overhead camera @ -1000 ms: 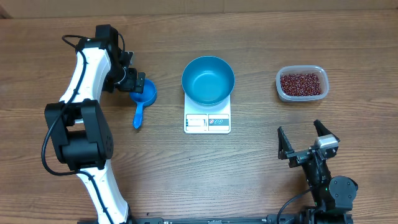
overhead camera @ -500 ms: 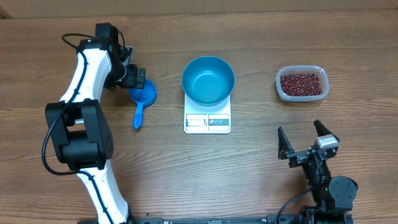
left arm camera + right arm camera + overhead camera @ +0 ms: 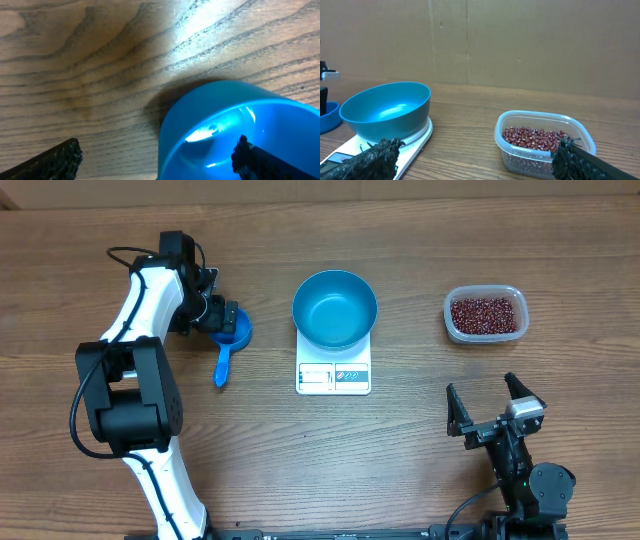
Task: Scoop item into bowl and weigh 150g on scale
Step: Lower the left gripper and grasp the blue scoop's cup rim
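Note:
My left gripper grabs the blue scoop by its cup rim (image 3: 167, 159) next, so the scoop's handle stays free to hand over to my right gripper.
The bright blue bowl (image 3: 334, 308) stands empty on the white scale (image 3: 333, 376) at the table's middle; the right wrist view also shows the bowl (image 3: 385, 110) and scale (image 3: 417, 140). The item, dark red-brown beans (image 3: 485, 314), fills a clear tub (image 3: 545, 150) at the right. My left gripper (image 3: 224, 318) is open at the cup of a small blue scoop (image 3: 228, 340). In the left wrist view one finger (image 3: 270, 162) is inside the scoop cup (image 3: 235, 125) and the other finger (image 3: 52, 160) is outside over the wood. My right gripper (image 3: 493, 406) is open and holds nothing, near the front edge.
The scoop's handle (image 3: 222, 366) points toward the front of the table. A cardboard wall (image 3: 480, 40) closes off the far side. Bare wood lies between the scale and the tub (image 3: 485, 315).
My left gripper has moved down a little, onto the scoop's cup. The right arm, bowl and tub have not moved.

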Available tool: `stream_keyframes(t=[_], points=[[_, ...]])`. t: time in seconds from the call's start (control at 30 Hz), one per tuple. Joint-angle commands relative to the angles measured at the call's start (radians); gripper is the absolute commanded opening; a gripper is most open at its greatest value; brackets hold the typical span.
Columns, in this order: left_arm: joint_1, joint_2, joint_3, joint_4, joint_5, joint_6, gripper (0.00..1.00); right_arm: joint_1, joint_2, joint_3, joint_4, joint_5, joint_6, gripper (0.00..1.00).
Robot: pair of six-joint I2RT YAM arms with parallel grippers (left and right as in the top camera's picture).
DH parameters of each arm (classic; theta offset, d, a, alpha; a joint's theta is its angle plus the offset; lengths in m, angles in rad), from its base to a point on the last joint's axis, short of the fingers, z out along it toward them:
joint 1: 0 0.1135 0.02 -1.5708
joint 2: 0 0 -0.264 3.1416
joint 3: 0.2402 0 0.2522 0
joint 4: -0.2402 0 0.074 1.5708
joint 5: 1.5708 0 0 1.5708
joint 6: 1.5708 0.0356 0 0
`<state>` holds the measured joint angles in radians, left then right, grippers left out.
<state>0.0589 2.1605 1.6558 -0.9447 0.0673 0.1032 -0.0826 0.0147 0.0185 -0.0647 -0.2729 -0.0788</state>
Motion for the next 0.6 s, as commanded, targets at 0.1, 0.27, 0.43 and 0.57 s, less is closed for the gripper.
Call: stream_keyframes(t=[0.1,0.27,0.43,0.57], points=[[-0.007,0.011,-0.068,0.064,0.011,-0.022,1.0,0.005,-0.012,-0.01,0.003,0.01,-0.001,1.0],[-0.007,0.011,-0.095,0.082,0.01,-0.022,1.0,0.005,-0.012,-0.01,0.003,0.01,-0.002,1.0],[-0.007,0.011,-0.095,0.089,0.01,-0.021,0.99,0.005,-0.012,-0.01,0.003,0.01,-0.002,1.0],[-0.007,0.011,-0.095,0.09,0.01,-0.021,0.87,0.005,-0.012,-0.01,0.003,0.01,-0.002,1.0]])
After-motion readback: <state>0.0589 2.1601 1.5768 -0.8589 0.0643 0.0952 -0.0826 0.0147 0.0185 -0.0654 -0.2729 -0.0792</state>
